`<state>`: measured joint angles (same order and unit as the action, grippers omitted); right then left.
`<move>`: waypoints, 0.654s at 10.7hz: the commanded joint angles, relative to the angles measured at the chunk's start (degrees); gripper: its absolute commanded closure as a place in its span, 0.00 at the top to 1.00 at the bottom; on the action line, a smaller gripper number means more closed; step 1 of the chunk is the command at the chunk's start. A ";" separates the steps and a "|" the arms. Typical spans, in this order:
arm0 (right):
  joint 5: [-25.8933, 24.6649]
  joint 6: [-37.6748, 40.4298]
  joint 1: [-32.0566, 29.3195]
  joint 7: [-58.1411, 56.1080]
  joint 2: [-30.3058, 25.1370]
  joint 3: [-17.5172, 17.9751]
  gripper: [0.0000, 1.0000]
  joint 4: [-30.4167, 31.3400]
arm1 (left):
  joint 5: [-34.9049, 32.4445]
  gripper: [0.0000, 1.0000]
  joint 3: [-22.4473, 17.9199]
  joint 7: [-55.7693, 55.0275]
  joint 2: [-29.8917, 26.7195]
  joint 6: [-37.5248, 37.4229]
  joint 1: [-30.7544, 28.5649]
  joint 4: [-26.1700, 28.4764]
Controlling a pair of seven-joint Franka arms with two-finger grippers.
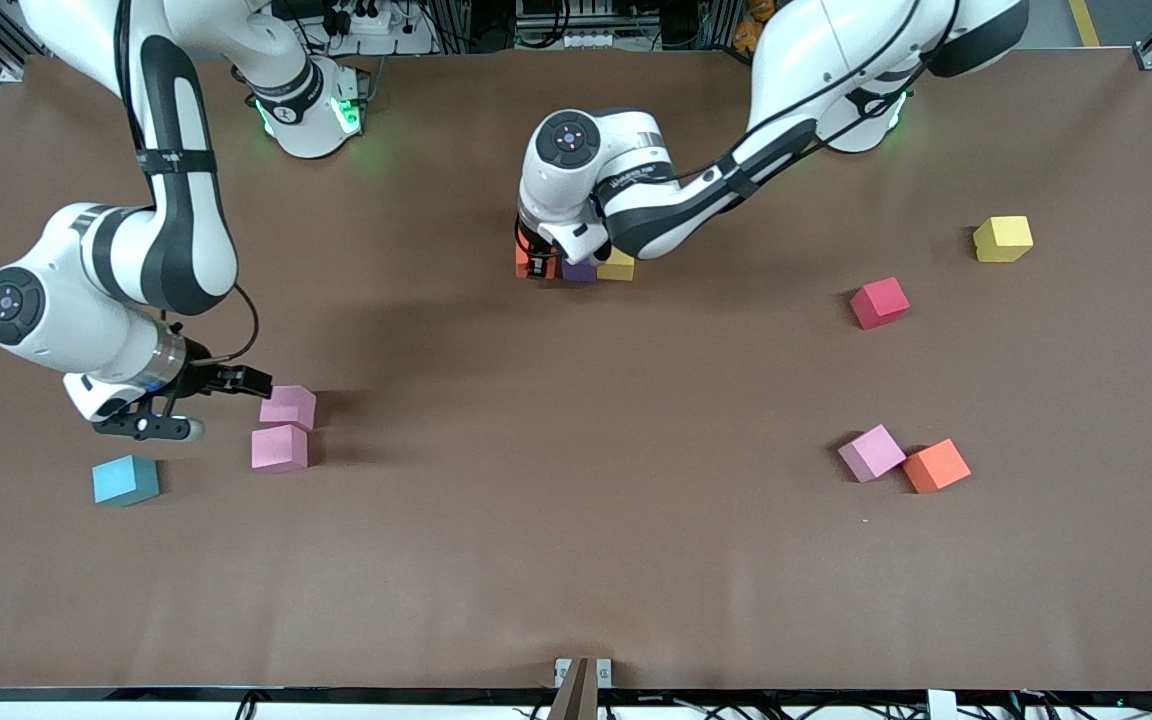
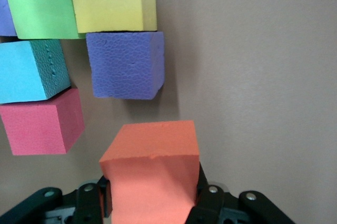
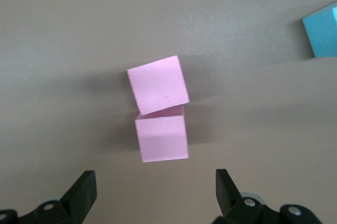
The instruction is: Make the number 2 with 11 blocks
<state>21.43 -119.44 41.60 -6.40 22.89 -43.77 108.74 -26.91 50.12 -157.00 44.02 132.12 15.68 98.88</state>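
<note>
My right gripper is to grab the near pink block by its two open sides next, because another pink block (image 1: 279,450) presses against one side of it.
My left gripper (image 1: 536,264) is shut on an orange block (image 2: 150,168), low over the table at the end of a row with a purple block (image 1: 578,270) and a yellow block (image 1: 617,266). The left wrist view shows the group of placed blocks: purple (image 2: 126,65), yellow (image 2: 110,0), green (image 2: 39,2), light blue (image 2: 31,71) and red (image 2: 42,121); the left arm hides most of them in the front view. My right gripper (image 1: 200,405) hangs open beside two touching pink blocks (image 3: 158,84) (image 3: 162,138), nothing between its fingers.
Loose blocks lie around: a light blue one (image 1: 126,480) near the right gripper, and toward the left arm's end a yellow (image 1: 1003,238), a red (image 1: 879,303), a pink (image 1: 872,452) and an orange one (image 1: 936,465).
</note>
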 commanded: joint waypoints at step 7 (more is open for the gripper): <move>-10.59 -11.24 -35.27 11.28 3.74 38.23 1.00 1.37 | -4.91 0.09 -3.45 -6.47 -0.34 0.25 4.71 2.46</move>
<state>14.90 -128.62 8.87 -0.96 27.01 -9.56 108.86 -29.40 46.90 -157.04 44.19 132.10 19.87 100.87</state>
